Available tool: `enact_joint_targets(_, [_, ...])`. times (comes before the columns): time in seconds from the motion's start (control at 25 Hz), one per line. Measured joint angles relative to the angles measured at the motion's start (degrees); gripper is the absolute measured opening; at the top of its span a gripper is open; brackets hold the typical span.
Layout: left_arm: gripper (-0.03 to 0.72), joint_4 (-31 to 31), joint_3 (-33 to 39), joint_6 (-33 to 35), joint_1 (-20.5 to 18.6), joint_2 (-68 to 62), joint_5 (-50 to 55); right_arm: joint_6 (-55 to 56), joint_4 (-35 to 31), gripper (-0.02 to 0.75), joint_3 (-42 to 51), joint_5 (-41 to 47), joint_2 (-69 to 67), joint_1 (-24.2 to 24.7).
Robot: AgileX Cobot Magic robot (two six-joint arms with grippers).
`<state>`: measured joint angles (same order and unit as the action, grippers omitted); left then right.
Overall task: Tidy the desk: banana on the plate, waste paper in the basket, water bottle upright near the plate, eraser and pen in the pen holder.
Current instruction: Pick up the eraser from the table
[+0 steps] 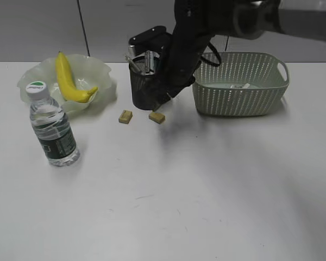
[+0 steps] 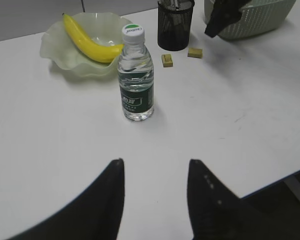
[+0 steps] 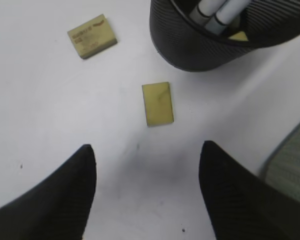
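Observation:
The long sides of the eraser [image 3: 158, 104] are flat and face each other, so my right gripper should grab it by those two sides next.
The banana [image 1: 68, 81] lies in the wavy green plate [image 1: 106, 73] at the back left. The water bottle [image 1: 51, 130] stands upright in front of the plate. The black mesh pen holder [image 1: 144, 89] holds pens [image 3: 215, 12]. Two tan erasers [image 1: 125, 116] [image 1: 157, 117] lie on the desk just in front of it. The waste paper [image 1: 239, 86] lies in the basket [image 1: 239, 100]. My right gripper [image 3: 147, 147] is open and empty, just above the nearer eraser [image 3: 158, 103]; in the exterior view it [image 1: 167, 97] hangs beside the holder. My left gripper [image 2: 156, 164] is open and empty, well short of the bottle [image 2: 136, 75].
The white desk [image 1: 195, 196] spreads wide in front. In the right wrist view the pen holder [image 3: 210, 45] is just beyond the eraser, the second eraser [image 3: 92, 36] is at the far left, and the basket's wall [image 3: 290, 170] is at the right.

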<state>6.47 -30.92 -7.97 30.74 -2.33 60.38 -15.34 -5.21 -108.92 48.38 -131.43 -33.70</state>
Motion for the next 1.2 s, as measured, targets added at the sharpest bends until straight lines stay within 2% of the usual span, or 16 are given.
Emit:
enact_joint_targets(0.56, [0.313, 0.0, 0.0, 0.0, 0.0, 0.0, 0.0, -0.01, -1.49, 0.52, -1.68, -9.07, -8.03, 0.0])
enact_joint_targets(0.92, [0.313, 0.0, 0.0, 0.0, 0.0, 0.0, 0.0, -0.01, -1.57, 0.502, -2.0, -10.18, -10.56, 0.64])
enact_joint_targets(1.04, [0.313, 0.0, 0.0, 0.0, 0.0, 0.0, 0.0, -0.01, -1.5, 0.428, -2.0, -10.44, -10.57, 0.64])
enact_joint_targets(1.16, [0.313, 0.0, 0.0, 0.0, 0.0, 0.0, 0.0, -0.01, -0.99, 0.228, -2.18, -10.06, -10.57, 0.64])
enact_joint_targets(1.2, [0.313, 0.0, 0.0, 0.0, 0.0, 0.0, 0.0, -0.01, -0.82, 0.204, -2.39, -9.67, -10.57, 0.64])
